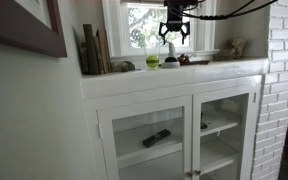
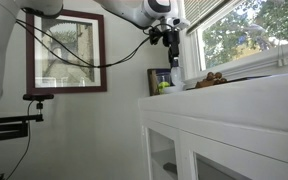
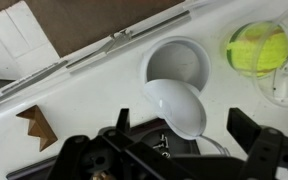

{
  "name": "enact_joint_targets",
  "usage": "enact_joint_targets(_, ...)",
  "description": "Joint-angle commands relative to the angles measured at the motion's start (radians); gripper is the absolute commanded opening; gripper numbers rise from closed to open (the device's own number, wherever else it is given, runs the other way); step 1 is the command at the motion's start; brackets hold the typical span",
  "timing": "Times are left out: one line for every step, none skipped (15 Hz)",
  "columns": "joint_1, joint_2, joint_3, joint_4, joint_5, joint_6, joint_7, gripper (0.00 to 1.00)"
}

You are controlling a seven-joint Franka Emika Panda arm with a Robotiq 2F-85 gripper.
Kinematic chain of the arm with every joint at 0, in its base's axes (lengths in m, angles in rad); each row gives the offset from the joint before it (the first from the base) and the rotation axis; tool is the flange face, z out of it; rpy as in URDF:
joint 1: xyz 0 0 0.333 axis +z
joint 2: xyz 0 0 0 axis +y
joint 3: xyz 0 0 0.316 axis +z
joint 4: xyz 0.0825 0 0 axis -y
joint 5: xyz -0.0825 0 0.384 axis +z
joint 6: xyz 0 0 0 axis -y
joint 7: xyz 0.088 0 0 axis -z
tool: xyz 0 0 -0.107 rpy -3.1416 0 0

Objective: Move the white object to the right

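The white object's near end (image 1: 171, 50) (image 3: 188, 120) reaches between my open fingertips, level with the object's sides. It is time for my gripper to close. Closing now would catch the object.
The white object (image 3: 174, 105) is smooth and rounded, with a round white rim just behind it, and stands on the white shelf top (image 3: 84, 110). It also shows in both exterior views (image 1: 171, 57) (image 2: 177, 79), beside the yellow-green ball (image 3: 256, 48) (image 1: 152, 61) (image 2: 164, 87). My gripper (image 3: 184, 128) is open and hangs straight above the white object with a finger on each side, not touching it. It shows in both exterior views (image 1: 173, 36) (image 2: 173, 58).
A small dark reddish-brown item (image 3: 36, 125) lies on the shelf on the far side from the ball. Books (image 1: 94, 50) lean at one end of the shelf. A window (image 1: 149, 25) runs behind it, and a glass-door cabinet (image 1: 174, 135) sits below.
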Motion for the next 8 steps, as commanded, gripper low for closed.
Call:
enact_joint_targets(0.013,0.031,-0.011,0.051,-0.013,-0.029,0.028,1.00)
enact_joint_targets(0.014,0.034,-0.011,0.054,-0.012,-0.030,0.028,0.95)
enact_joint_targets(0.014,0.037,-0.012,0.059,-0.012,-0.031,0.028,0.88)
enact_joint_targets(0.014,0.040,-0.012,0.063,-0.012,-0.031,0.027,0.72)
enact_joint_targets(0.014,0.042,-0.012,0.065,-0.013,-0.030,0.027,0.69)
enact_joint_targets(0.014,0.044,-0.012,0.067,-0.013,-0.029,0.027,0.64)
enact_joint_targets(0.015,0.046,-0.013,0.069,-0.015,-0.029,0.028,0.54)
enact_joint_targets(0.015,0.047,-0.012,0.072,-0.014,-0.031,0.028,0.48)
